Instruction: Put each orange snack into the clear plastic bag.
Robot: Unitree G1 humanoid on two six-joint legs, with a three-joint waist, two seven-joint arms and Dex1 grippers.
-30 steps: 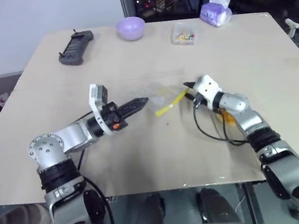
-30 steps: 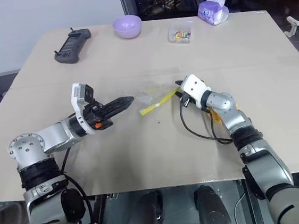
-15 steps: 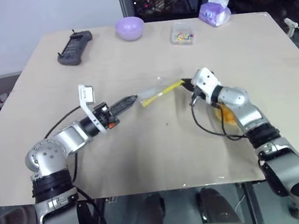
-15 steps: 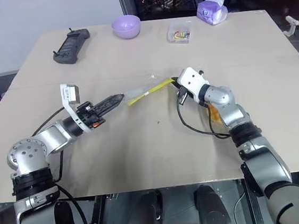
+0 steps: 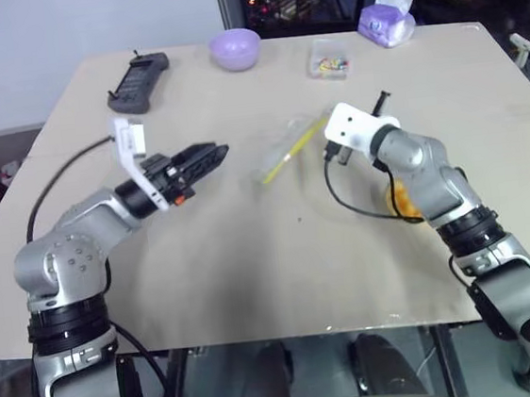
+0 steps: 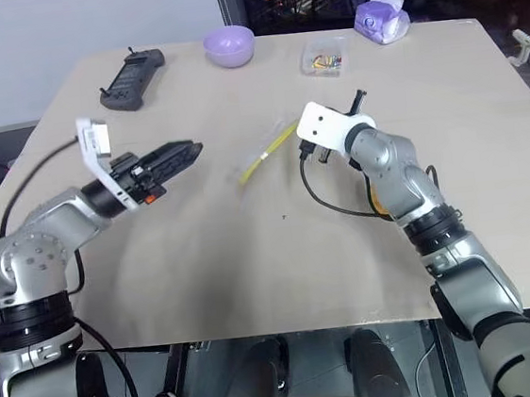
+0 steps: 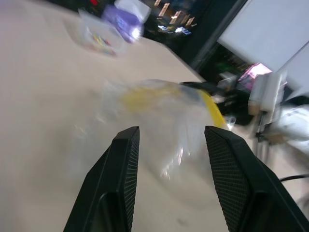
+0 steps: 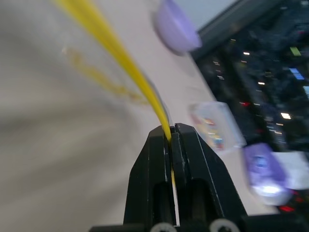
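My left gripper will next get the clear plastic bag ready for the orange snack (image 5: 400, 199), taking the bag by its yellow seal's loose end (image 5: 269, 175).
The clear plastic bag (image 5: 285, 145) hangs just above the table's middle. My right gripper (image 8: 171, 129) is shut on its yellow seal strip (image 5: 288, 150), at the strip's right end (image 5: 325, 131). My left gripper (image 5: 215, 153) hovers to the left of the bag, apart from it. Its fingers (image 7: 126, 145) stand open with nothing between them, and the bag (image 7: 159, 116) shows beyond them. The orange snack (image 5: 400, 199) lies on the table at the right, half hidden behind my right forearm.
Along the table's far edge stand a black handheld controller (image 5: 137, 82), a purple bowl (image 5: 234, 48), a small clear box of coloured bits (image 5: 328, 60) and a purple tissue pack (image 5: 383, 21). A black cable (image 5: 356, 203) loops under my right wrist.
My left gripper has opened, let go of the bag and drawn back up and to the left. My right gripper has risen, lifting the bag by its yellow strip.
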